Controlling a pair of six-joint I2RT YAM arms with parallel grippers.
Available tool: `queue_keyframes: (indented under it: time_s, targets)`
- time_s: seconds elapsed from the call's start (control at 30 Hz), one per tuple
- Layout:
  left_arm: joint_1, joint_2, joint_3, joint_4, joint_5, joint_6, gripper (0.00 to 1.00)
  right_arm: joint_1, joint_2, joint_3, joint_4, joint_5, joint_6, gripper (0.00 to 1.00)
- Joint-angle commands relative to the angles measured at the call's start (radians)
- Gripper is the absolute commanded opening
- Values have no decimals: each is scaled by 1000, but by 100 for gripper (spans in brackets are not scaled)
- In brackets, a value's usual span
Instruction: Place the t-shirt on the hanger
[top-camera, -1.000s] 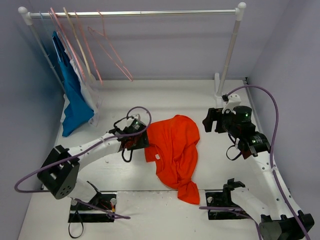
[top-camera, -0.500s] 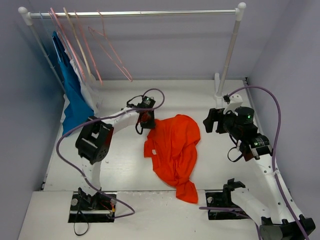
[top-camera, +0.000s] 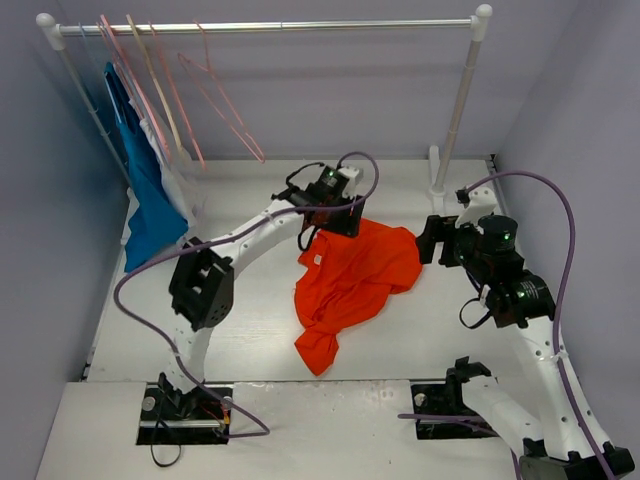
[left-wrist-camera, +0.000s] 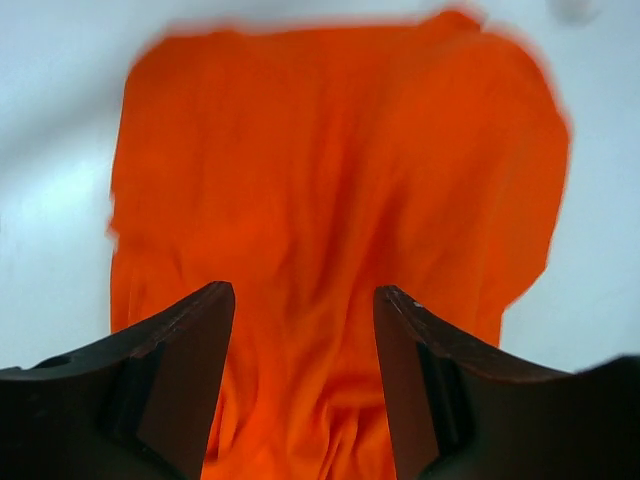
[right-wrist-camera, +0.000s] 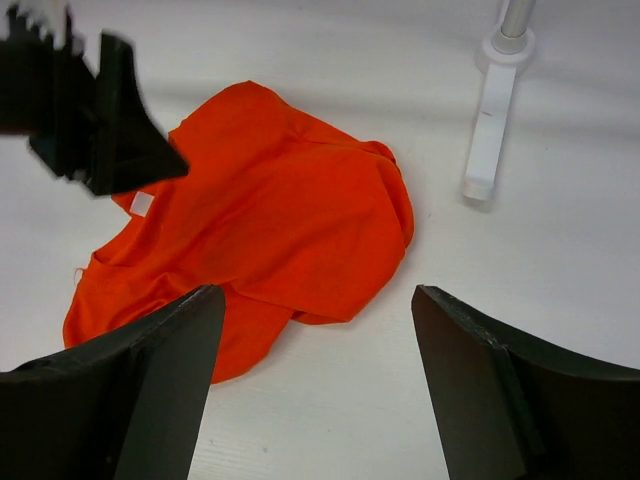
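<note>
The robot's left gripper will next grab the t-shirt's neck edge (top-camera: 311, 262) to one side of the white label (top-camera: 318, 259), to spread the t-shirt for the hanger.
The orange t-shirt (top-camera: 355, 275) lies crumpled on the white table, its white neck label (top-camera: 318, 259) showing at the left. My left gripper (top-camera: 338, 217) hovers over the shirt's far edge. In the left wrist view its fingers stand apart over the orange cloth (left-wrist-camera: 330, 170), with the gripper (left-wrist-camera: 300, 290) gripping nothing that I can see. My right gripper (top-camera: 432, 240) is open and empty just right of the shirt (right-wrist-camera: 270, 215), with bare table between its fingers (right-wrist-camera: 318, 300). Pale-pink wire hangers (top-camera: 222, 100) hang on the rail at the back left.
A white clothes rail (top-camera: 270, 25) spans the back, and its right post and foot (right-wrist-camera: 488, 130) stand near my right gripper. A blue garment (top-camera: 150, 200), a white garment (top-camera: 178, 185) and a thicker beige hanger (top-camera: 150, 75) hang at the rail's left end.
My left arm has swung from the shirt's left edge to its far edge. The shirt has been dragged right and back, and its tail has swung left. The right gripper has barely moved.
</note>
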Motion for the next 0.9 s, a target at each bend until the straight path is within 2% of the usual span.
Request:
queue_keyframes:
  time_s: [0.0,0.07,0.1,0.2,0.23,0.33,0.43,0.53,0.87]
  targets:
    - [29,-197,-219,-22,-135,-100,58,4,24,41,47,15,-1,77]
    - [38,-316,-335,-5,-167,-157,58,6,56,41,58,10,2,73]
    - [38,-347,-429,-11,-226,-224,58,6,70,43,72,10,5,71]
    - [43,-464,-560,-24,-265,-361,58,20,131,53,115,14,18,63]
    - [44,-511,-652,-15,-258,-392,58,26,168,55,127,28,22,62]
    - [46,-560,-799,29,-230,-475,58,60,237,79,171,48,24,58]
    - [47,-579,-896,84,-189,-518,58,95,373,119,198,56,22,51]
    - [46,-574,-944,170,-134,-547,57,109,473,153,224,34,25,48]
    - [24,-525,-1015,279,-46,-613,49,201,774,282,334,7,22,43]
